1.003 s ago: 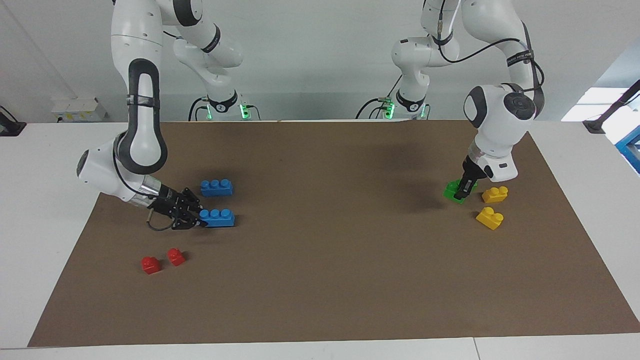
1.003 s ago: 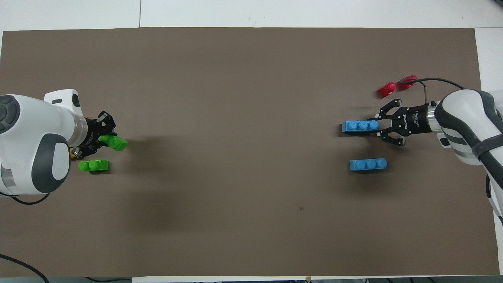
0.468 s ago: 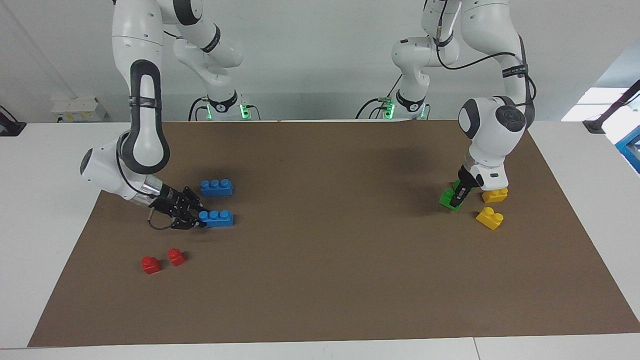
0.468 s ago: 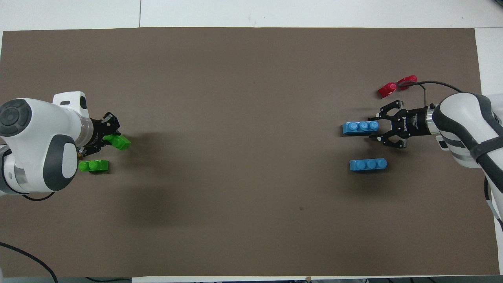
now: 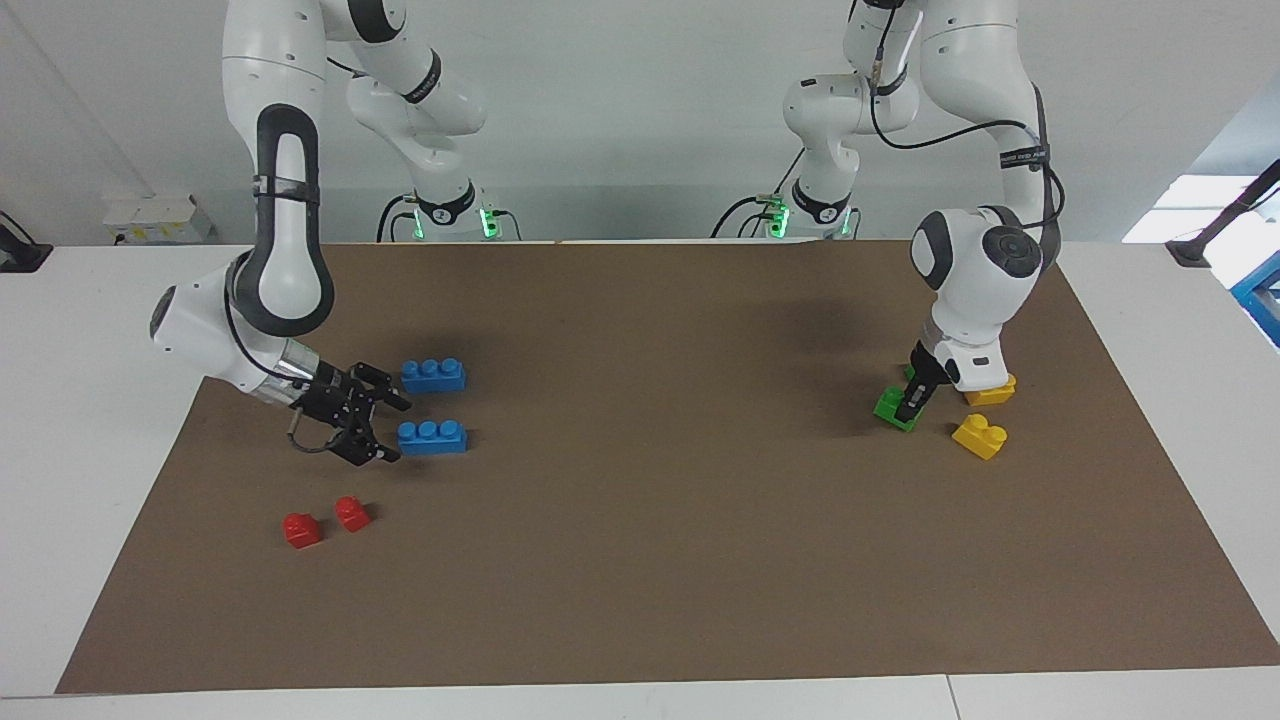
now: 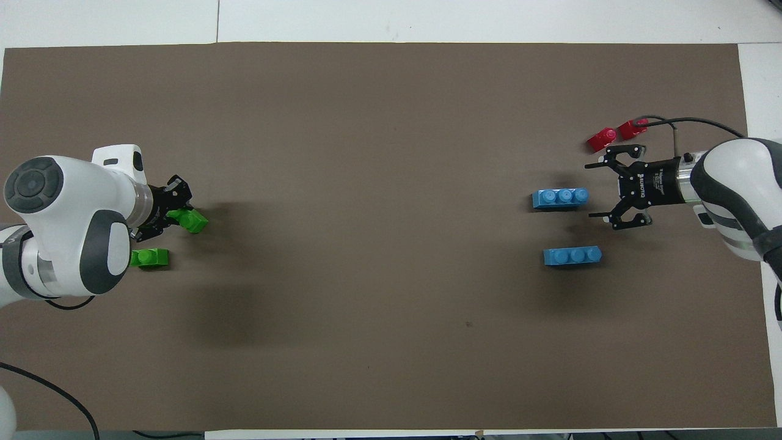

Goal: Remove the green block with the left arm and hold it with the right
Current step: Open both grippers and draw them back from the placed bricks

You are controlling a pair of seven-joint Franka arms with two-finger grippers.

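The green block (image 6: 193, 220) is low over the brown mat and would lie flat if I let go now. My left gripper should release the block.
My left gripper (image 5: 910, 404) is shut on a green block (image 5: 891, 408) and holds it tilted, low over the mat at the left arm's end; both also show in the overhead view, the gripper (image 6: 182, 215) and the block (image 6: 195, 221). The second green block (image 6: 150, 258) lies on the mat nearer to the robots, partly under the left wrist. My right gripper (image 5: 393, 430) is open wide and empty, just off the end of a blue three-stud brick (image 5: 432, 437). In the overhead view the right gripper (image 6: 602, 191) is beside that brick (image 6: 559, 198).
A second blue brick (image 5: 432, 374) lies nearer to the robots. Two red bricks (image 5: 301, 529) (image 5: 351, 513) lie farther out at the right arm's end. Two yellow bricks (image 5: 980, 435) (image 5: 993, 393) lie beside the left gripper. A brown mat (image 5: 650, 520) covers the table.
The left gripper has lowered the green block, still beside the other green block. The right gripper has let go of the blue brick, opened wide and drawn back.
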